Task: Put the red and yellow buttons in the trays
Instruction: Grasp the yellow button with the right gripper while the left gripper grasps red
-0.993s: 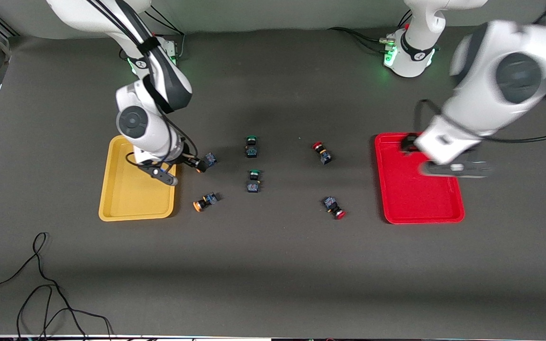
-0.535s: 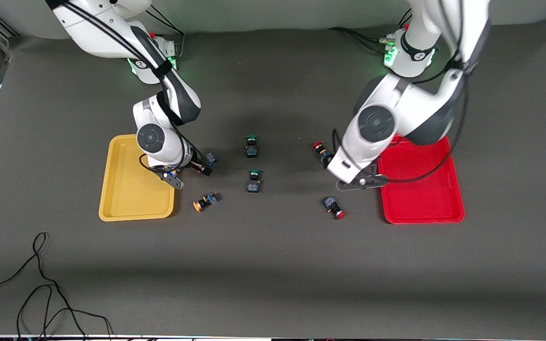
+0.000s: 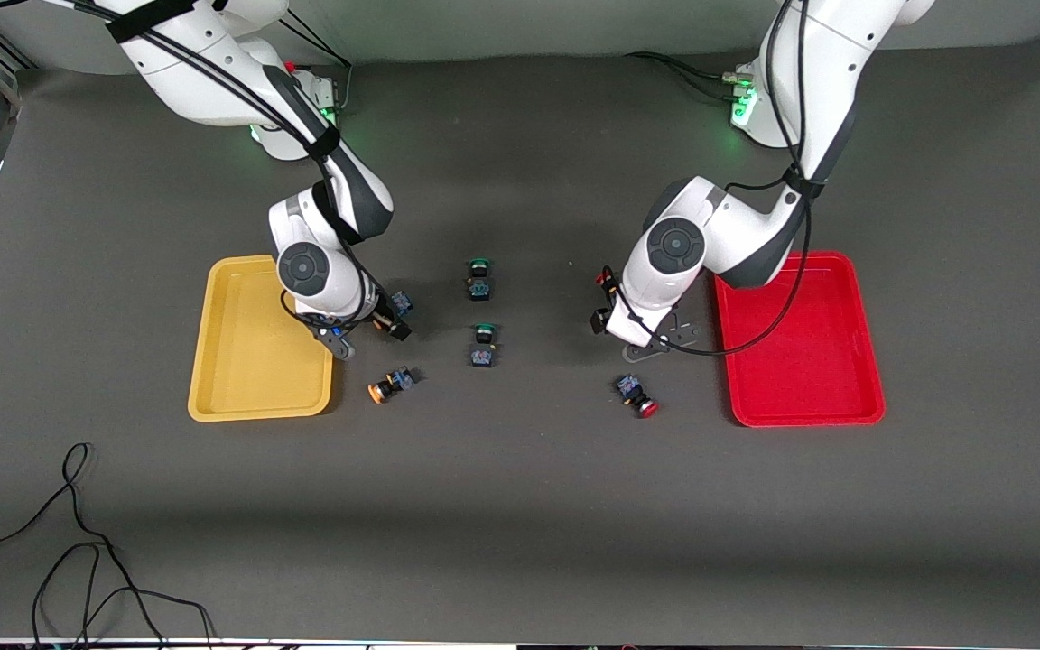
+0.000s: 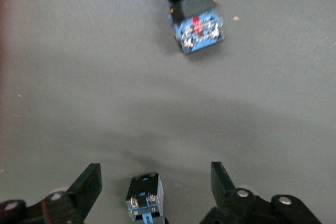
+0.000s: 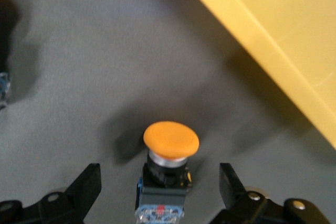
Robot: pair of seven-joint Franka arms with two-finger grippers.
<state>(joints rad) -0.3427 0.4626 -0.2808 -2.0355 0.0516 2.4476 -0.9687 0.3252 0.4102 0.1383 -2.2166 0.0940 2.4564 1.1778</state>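
My right gripper's fingers are beside the button's black body (image 5: 164, 181) below the orange cap (image 5: 171, 139) in the right wrist view, so it is time to close.
The yellow tray (image 3: 240, 379) lies at the right arm's end, the red tray (image 3: 809, 370) at the left arm's end. My right gripper (image 3: 374, 327) is open, low beside the yellow tray, its fingers on either side of an orange-yellow-capped button (image 5: 167, 182). The second yellow button (image 3: 389, 384) lies nearer the camera. My left gripper (image 3: 619, 318) is open, low beside the red tray, straddling a red button (image 3: 607, 282) whose blue-and-black body (image 4: 146, 199) shows between the fingers. The second red button (image 3: 637, 395) lies nearer the camera and also shows in the left wrist view (image 4: 195, 22).
Two green-capped switches (image 3: 479, 278) (image 3: 483, 346) lie in the middle of the table between the arms. A loose black cable (image 3: 78, 542) lies near the front edge at the right arm's end. The yellow tray's rim (image 5: 262, 40) is close to the right gripper.
The left arm swung from over the red tray down to the red button beside it. The right gripper shifted a little toward the yellow button and now straddles it.
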